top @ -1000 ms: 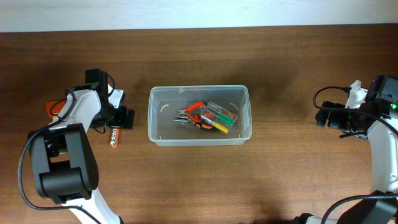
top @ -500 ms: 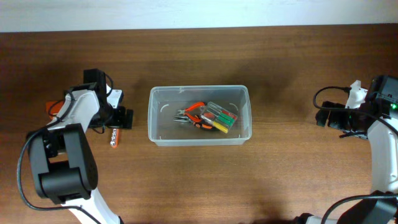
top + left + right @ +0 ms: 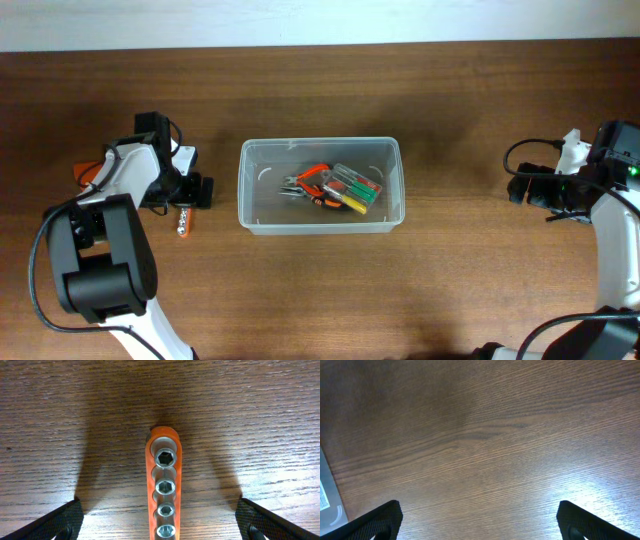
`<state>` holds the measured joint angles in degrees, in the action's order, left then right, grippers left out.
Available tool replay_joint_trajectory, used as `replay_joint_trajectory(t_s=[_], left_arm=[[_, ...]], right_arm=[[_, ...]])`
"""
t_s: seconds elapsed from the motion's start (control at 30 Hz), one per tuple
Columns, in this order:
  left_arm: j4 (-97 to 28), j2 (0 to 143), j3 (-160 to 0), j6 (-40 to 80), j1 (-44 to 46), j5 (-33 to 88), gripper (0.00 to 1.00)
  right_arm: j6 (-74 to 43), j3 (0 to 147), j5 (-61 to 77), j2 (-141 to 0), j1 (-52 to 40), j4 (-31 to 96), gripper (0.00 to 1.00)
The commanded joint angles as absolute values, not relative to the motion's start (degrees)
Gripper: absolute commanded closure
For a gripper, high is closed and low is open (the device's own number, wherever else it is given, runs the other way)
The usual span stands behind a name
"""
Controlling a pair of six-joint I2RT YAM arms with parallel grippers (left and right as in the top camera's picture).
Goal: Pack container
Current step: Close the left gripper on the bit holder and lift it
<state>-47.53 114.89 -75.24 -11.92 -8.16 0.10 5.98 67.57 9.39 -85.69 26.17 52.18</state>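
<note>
My left gripper should close on the socket bar's middle part (image 3: 184, 218) (image 3: 165, 514) now. The bar is midway between the open fingers, and both its sides are free.
The clear plastic container (image 3: 262, 200) stands at the table's middle. It holds orange-handled pliers (image 3: 312, 183) and a clear case of coloured screwdrivers (image 3: 355, 189). An orange rail of steel sockets (image 3: 183, 220) lies on the table left of the container. My left gripper (image 3: 198, 190) hovers just above it, open. In the left wrist view the socket rail (image 3: 163, 485) lies midway between the wide-open fingers (image 3: 160, 527), untouched. My right gripper (image 3: 520, 188) is open and empty over bare wood at the far right, with nothing between its fingers (image 3: 480, 527).
Another orange object (image 3: 86, 174) lies partly hidden behind the left arm at the far left. The container's corner (image 3: 327, 502) shows at the left edge of the right wrist view. The table is dark wood with a pale wall along its far edge.
My left gripper has shifted slightly to the left over the socket rail. The right arm and the container's contents have not moved.
</note>
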Motion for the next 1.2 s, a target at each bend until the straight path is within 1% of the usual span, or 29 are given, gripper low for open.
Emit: replay_joint_trajectory(t_s=[0.0,0.33,0.37,0.43,0.47,0.53,0.7,0.8,0.87,1.0,1.1,1.17], left_arm=[[-47.9,117.8,-74.8,-11.2,-8.4,1.1,0.01],[-47.6,117.8,-74.8,-11.2,-8.4,1.2,0.00],[-47.6,117.8,-74.8,-11.2,-8.4,1.3,0.04],[-47.6,117.8,-74.8,-11.2,-8.4,1.3,0.17],[-47.6,117.8,-74.8,-11.2,-8.4,1.3,0.26],[-47.6,117.8,-74.8,-11.2,-8.4,1.3,0.34],[-47.5,117.8,-74.8,-11.2,-8.4,1.3,0.35],[-47.5,117.8,-74.8,-11.2,-8.4,1.3,0.41],[-47.5,117.8,-74.8,-11.2,-8.4,1.3,0.43],[-47.6,117.8,-74.8,-11.2,-8.4,1.3,0.58],[-47.6,117.8,-74.8,-11.2,-8.4,1.3,0.65],[-47.6,117.8,-74.8,-11.2,-8.4,1.3,0.66]], right_arm=[[5.5,67.5,9.9,-85.7,26.3,52.0,0.01],[5.5,67.5,9.9,-85.7,26.3,52.0,0.01],[5.5,67.5,9.9,-85.7,26.3,52.0,0.01],[5.5,67.5,9.9,-85.7,26.3,52.0,0.01],[5.5,67.5,9.9,-85.7,26.3,52.0,0.01],[5.5,67.5,9.9,-85.7,26.3,52.0,0.01],[5.5,67.5,9.9,-85.7,26.3,52.0,0.01],[5.5,67.5,9.9,-85.7,26.3,52.0,0.01],[5.5,67.5,9.9,-85.7,26.3,52.0,0.01],[5.5,67.5,9.9,-85.7,26.3,52.0,0.01],[5.5,67.5,9.9,-85.7,26.3,52.0,0.01],[5.5,67.5,9.9,-85.7,26.3,52.0,0.01]])
